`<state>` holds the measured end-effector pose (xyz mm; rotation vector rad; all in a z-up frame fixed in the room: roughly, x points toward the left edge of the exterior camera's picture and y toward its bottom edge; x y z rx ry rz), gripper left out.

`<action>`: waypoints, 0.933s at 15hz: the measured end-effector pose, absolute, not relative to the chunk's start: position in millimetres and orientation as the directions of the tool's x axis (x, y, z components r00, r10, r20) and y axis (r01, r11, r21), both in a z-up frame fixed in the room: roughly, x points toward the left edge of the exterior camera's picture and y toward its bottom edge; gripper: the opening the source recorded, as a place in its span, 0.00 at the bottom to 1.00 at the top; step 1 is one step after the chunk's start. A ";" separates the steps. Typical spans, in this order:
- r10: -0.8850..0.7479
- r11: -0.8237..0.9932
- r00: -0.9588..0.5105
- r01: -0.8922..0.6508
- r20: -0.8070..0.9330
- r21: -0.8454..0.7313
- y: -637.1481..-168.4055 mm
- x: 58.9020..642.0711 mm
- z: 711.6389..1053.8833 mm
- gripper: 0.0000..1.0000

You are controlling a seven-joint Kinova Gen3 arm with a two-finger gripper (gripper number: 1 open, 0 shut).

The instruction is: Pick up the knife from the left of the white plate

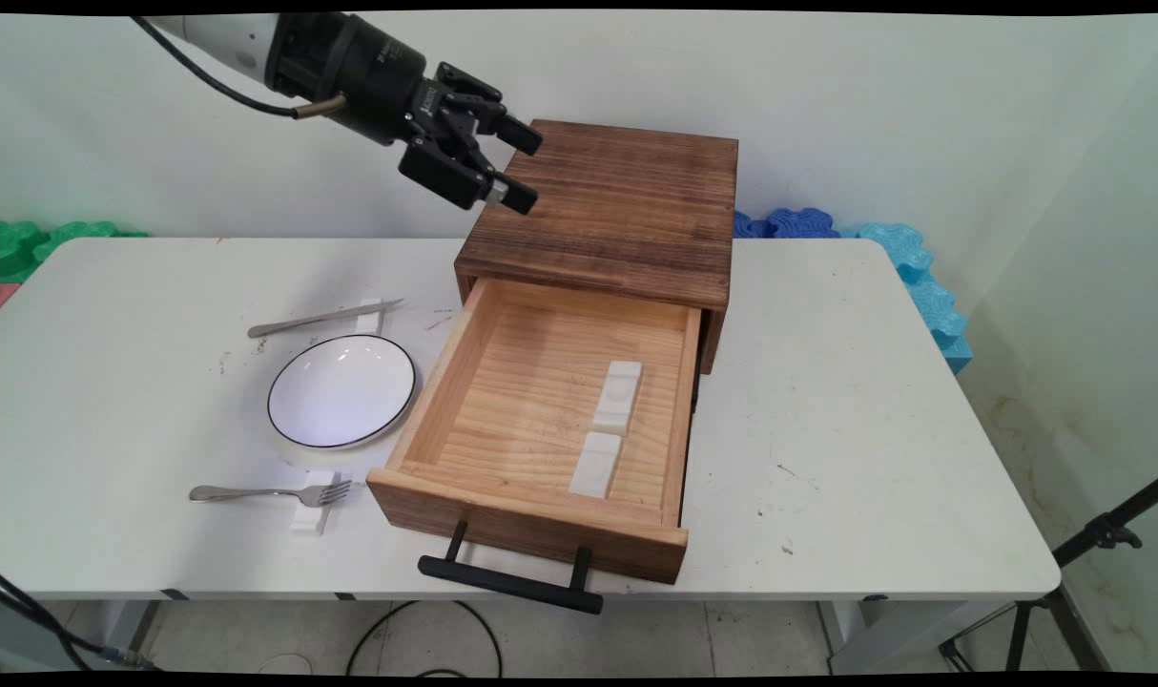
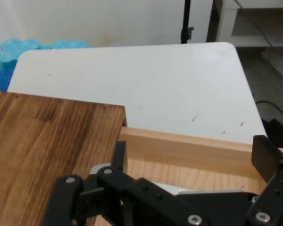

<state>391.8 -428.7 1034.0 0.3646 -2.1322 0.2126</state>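
The gripper will next grab the metal knife by its handle (image 1: 301, 322) to move the knife into the open drawer.
My black gripper (image 1: 526, 167) hangs open and empty in the air above the back left corner of a dark wooden box (image 1: 627, 205). The box's light wooden drawer (image 1: 531, 523) is pulled out toward the near table edge, its black handle (image 1: 510, 582) over the rim. Two white blocks (image 1: 618, 396) (image 1: 596, 465) lie in the drawer's right half. In the hand view the gripper (image 2: 193, 160) looks down past the box top (image 2: 47, 150) onto the drawer's side wall (image 2: 188, 148), with the white table (image 2: 146, 80) beyond.
Left of the drawer sit a white black-rimmed plate (image 1: 342, 389), a knife (image 1: 321, 318) behind it and a fork (image 1: 274, 493) in front, each on a small white rest. Blue foam pieces (image 1: 913, 267) and green foam (image 1: 35, 243) lie at the table's back. A tripod (image 1: 1094, 544) stands at right.
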 end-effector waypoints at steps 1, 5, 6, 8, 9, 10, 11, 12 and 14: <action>-0.178 0.940 -0.529 -0.342 0.830 -0.017 -429.3 394.9 1034.0 1.00; -0.179 0.934 -0.556 -0.355 0.812 -0.038 -431.3 408.8 1034.2 1.00; -0.180 0.932 -0.565 -0.360 0.806 -0.044 -431.7 413.3 1034.2 1.00; -0.183 0.928 -0.581 -0.367 0.793 -0.054 -432.8 422.3 1033.8 1.00; -0.186 0.926 -0.590 -0.372 0.786 -0.060 -433.5 428.0 1033.4 1.00; -0.189 0.924 -0.599 -0.377 0.778 -0.066 -434.4 434.0 1032.8 1.00; -0.192 0.922 -0.606 -0.381 0.772 -0.071 -435.2 439.3 1032.4 1.00; -0.196 0.919 -0.615 -0.387 0.764 -0.076 -436.4 445.9 1031.7 1.00; -0.205 0.913 -0.632 -0.398 0.747 -0.087 -439.4 459.7 1029.6 1.00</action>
